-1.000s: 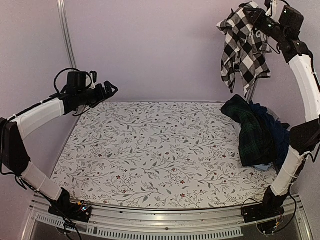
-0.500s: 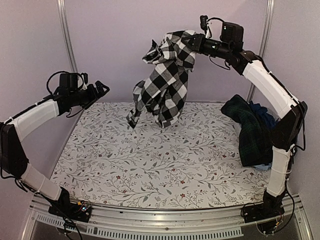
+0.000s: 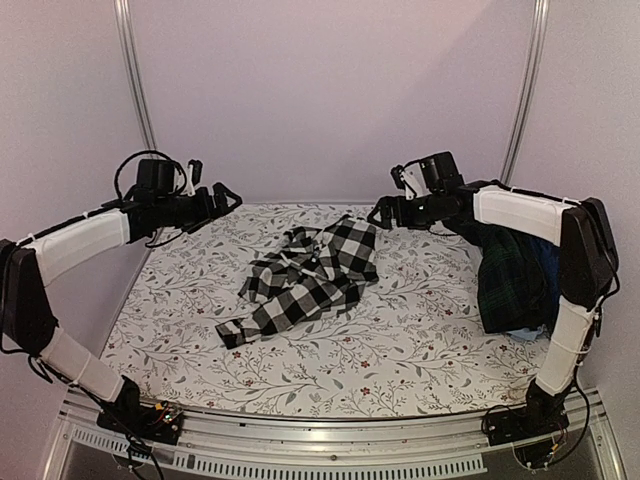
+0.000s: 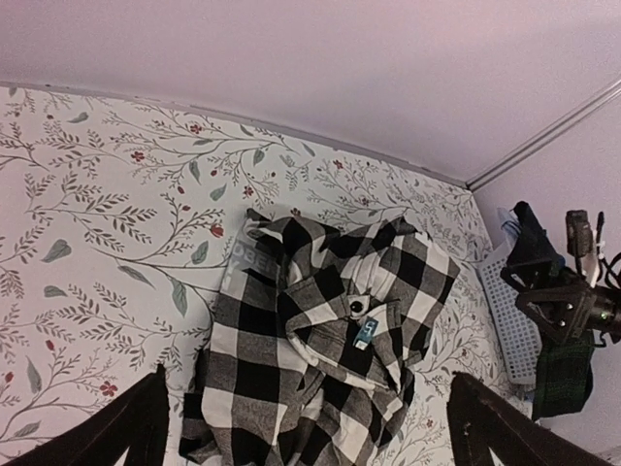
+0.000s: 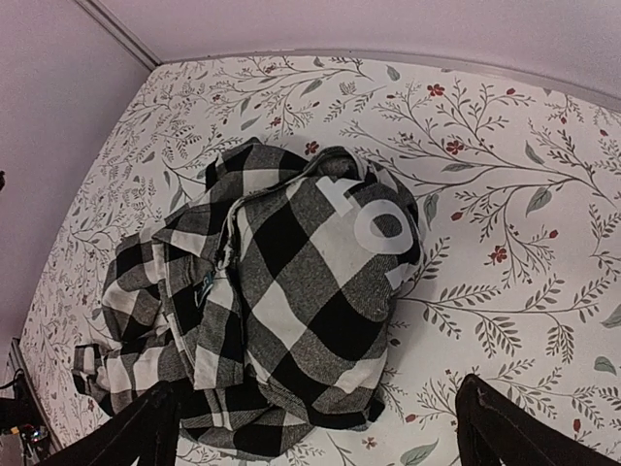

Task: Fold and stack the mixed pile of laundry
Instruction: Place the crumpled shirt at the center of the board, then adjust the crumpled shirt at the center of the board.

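Note:
The left gripper needs to grab the nearest crumpled edge of the checked shirt [image 3: 305, 275] to spread the shirt for folding, which leaves the shirt's middle free for the right gripper.
The black-and-white checked shirt [image 3: 305, 275] lies crumpled on the floral table covering [image 3: 330, 360], near the middle. It takes up part of the left wrist view [image 4: 320, 359] and the right wrist view [image 5: 281, 301]. My right gripper [image 3: 383, 213] [image 5: 318, 388] hovers open just above the shirt's far right corner, with nothing between its fingers. Over the table's far left my left gripper [image 3: 225, 195] [image 4: 306, 381] hangs open and empty, pointing toward the shirt. The rest of the mixed laundry pile [image 3: 515, 270], with a dark green-navy plaid piece on top and blue under it, sits heaped at the right edge.
Purple walls close in the back and both sides, with metal posts [image 3: 135, 90] in the back corners. An aluminium rail [image 3: 330, 435] runs along the near edge between the two arm bases. My right forearm [image 3: 520, 210] reaches over the laundry pile.
My right arm swung the checked shirt down from high at the right to the table's middle. Its jaws opened and the shirt dropped in a crumpled heap. The left gripper shifted slightly.

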